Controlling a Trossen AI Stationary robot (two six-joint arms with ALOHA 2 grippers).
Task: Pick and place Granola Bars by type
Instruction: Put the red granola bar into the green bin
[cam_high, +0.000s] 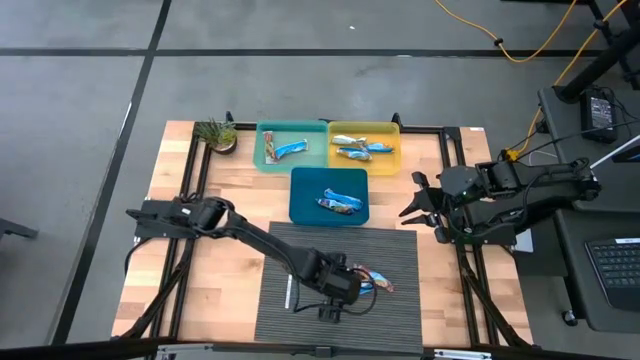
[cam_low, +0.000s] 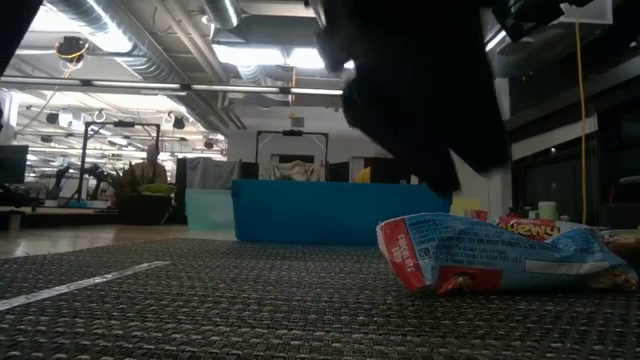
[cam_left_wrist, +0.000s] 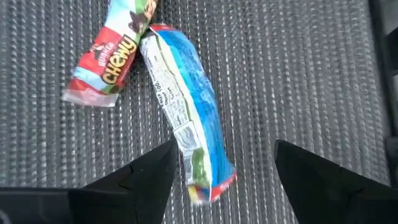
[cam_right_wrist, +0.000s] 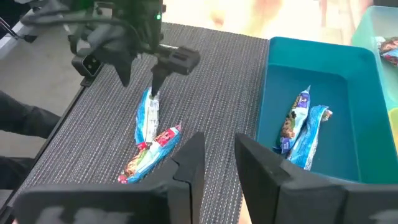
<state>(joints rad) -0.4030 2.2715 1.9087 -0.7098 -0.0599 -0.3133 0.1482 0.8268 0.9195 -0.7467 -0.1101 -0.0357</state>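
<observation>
The left gripper should next pick up the blue bar by its green-printed end, so the bar can be sorted into the green tray.
Two granola bars lie on the grey mat. One is a blue bar, and a red and green "chewy" bar touches its one end. My left gripper is open and hangs just above the blue bar's other end, one finger on each side of it. In the low view the dark fingers end a little above the wrapper. My right gripper is partly open and waits over the table's right side, beside the blue tray.
Three trays sit beyond the mat: a green tray with two bars, a yellow tray with several bars, and a blue tray with two bars. A small plant stands at the far left. A thin white stick lies on the mat.
</observation>
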